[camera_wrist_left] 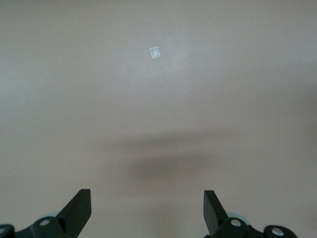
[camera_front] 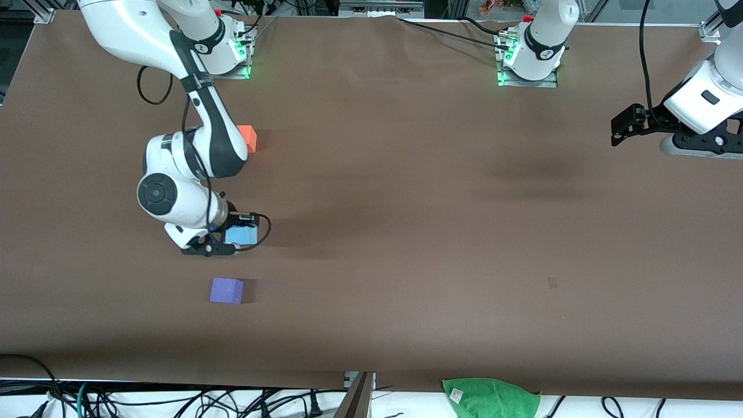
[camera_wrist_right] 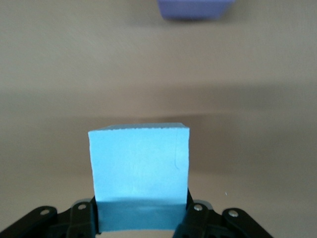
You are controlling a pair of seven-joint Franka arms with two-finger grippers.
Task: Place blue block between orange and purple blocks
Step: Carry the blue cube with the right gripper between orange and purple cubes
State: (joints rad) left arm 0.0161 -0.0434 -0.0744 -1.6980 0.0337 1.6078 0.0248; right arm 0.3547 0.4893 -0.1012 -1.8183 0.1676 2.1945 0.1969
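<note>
The blue block's lower edge (camera_front: 241,243) (camera_wrist_right: 143,124) is above the table and away from the middle spot. My right gripper needs to lower the block to the middle spot before letting it go.
My right gripper (camera_front: 232,237) is shut on the light blue block (camera_front: 241,234), held low over the brown table between the two other cubes. The orange block (camera_front: 248,138) lies farther from the front camera, partly hidden by the right arm. The purple block (camera_front: 226,290) lies nearer to the front camera. In the right wrist view the blue block (camera_wrist_right: 139,166) sits between the black fingers (camera_wrist_right: 81,214), with the purple block (camera_wrist_right: 195,9) ahead of it. Whether the blue block touches the table I cannot tell. My left gripper (camera_front: 622,128) waits open and empty above the left arm's end of the table; the left gripper (camera_wrist_left: 146,210) faces bare table.
A green cloth (camera_front: 490,397) lies at the table's edge nearest the front camera, with cables along that edge. A small pale mark (camera_wrist_left: 155,52) shows on the table under the left gripper.
</note>
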